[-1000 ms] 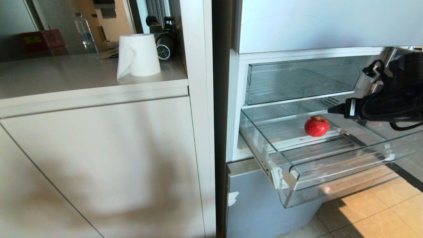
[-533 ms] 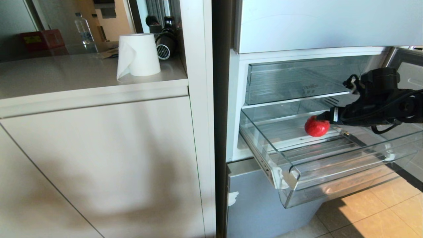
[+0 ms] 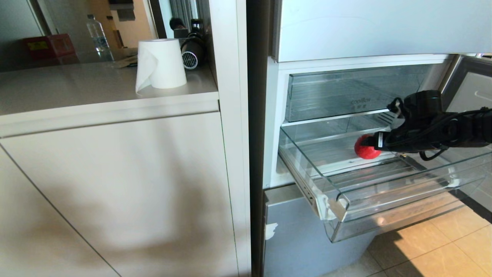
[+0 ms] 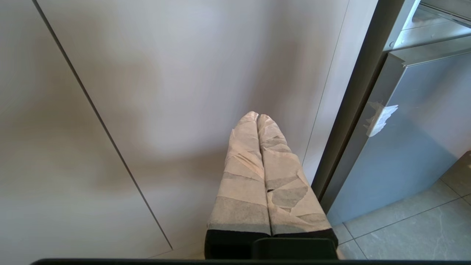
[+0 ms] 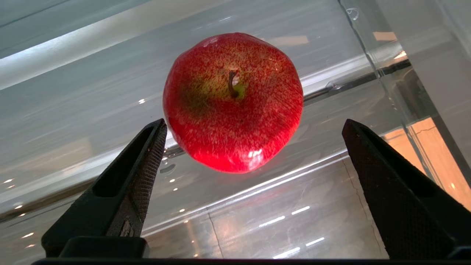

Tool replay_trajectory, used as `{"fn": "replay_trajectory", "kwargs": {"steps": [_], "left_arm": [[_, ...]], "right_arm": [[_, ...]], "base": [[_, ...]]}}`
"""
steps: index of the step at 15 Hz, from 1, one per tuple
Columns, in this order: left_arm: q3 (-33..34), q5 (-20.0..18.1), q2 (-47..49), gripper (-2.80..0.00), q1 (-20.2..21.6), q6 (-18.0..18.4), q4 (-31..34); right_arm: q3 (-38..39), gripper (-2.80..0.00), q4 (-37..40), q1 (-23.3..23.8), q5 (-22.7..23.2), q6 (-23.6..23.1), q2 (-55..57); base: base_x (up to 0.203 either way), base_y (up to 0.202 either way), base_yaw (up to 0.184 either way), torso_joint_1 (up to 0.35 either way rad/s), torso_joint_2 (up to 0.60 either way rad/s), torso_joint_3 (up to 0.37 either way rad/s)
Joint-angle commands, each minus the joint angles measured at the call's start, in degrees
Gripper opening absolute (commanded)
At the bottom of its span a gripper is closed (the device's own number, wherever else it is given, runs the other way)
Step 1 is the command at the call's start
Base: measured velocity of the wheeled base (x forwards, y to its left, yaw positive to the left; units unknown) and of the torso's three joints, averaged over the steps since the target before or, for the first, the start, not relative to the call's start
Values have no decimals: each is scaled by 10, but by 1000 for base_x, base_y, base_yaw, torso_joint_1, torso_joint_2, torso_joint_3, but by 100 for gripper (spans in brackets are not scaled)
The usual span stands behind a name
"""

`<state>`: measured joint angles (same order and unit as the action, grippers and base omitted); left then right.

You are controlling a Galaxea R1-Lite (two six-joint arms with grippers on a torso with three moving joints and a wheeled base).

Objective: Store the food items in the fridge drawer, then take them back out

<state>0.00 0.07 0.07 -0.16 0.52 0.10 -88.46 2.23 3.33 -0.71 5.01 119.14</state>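
Note:
My right gripper grabs the red apple-like toy (image 3: pixel 364 151) by its round sides next, to take food back out of the fridge drawer.
One food item, a red apple-like toy (image 3: pixel 364 151) with a short stem, rests on the ribbed floor of the pulled-out transparent fridge drawer (image 3: pixel 346 200). My right gripper (image 3: pixel 369 142) reaches in from the right and hangs just above the toy. In the right wrist view the toy (image 5: pixel 232 101) lies just past the tips of the right gripper (image 5: pixel 254 123). Its black fingers (image 5: pixel 140 173) stand wide open and hold nothing. My left gripper (image 4: pixel 257 117), wrapped in tape, is shut and parked low in front of the cabinet door.
A second clear drawer (image 3: pixel 346 92) sits shut above the open one. The fridge door (image 3: pixel 471 88) stands open at the right. A white paper roll (image 3: pixel 161 63) is on the counter (image 3: pixel 77 92) to the left. Tiled floor (image 3: pixel 442 246) lies below the drawer.
My right arm has come down and moved left, from beside and above the red toy to right over it. The toy and the drawer have stayed put.

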Motion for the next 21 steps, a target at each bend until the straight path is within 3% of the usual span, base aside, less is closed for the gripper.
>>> {"fn": "replay_trajectory", "kwargs": {"steps": [1,4,5,13,21], "left_arm": [[0,0,0,-280,-1,0,0],[0,0,0,-280,0,-1,0],[0,0,0,-280,0,0,0],[0,0,0,-280,0,0,0],[0,0,0,-280,0,0,0]], "right_arm": [[-5,0,1,0,0,-1,11],[-11,0,1,0,0,-2,18],[-12,-280,0,-1,0,-3,19],[-23,-280,3,-2,0,2,14],[114,-280,4,-24,-1,0,-248]], "base": [[0,0,0,0,0,0],[0,0,0,0,0,0],[0,0,0,0,0,0],[0,0,0,0,0,0],[0,0,0,0,0,0]]}}
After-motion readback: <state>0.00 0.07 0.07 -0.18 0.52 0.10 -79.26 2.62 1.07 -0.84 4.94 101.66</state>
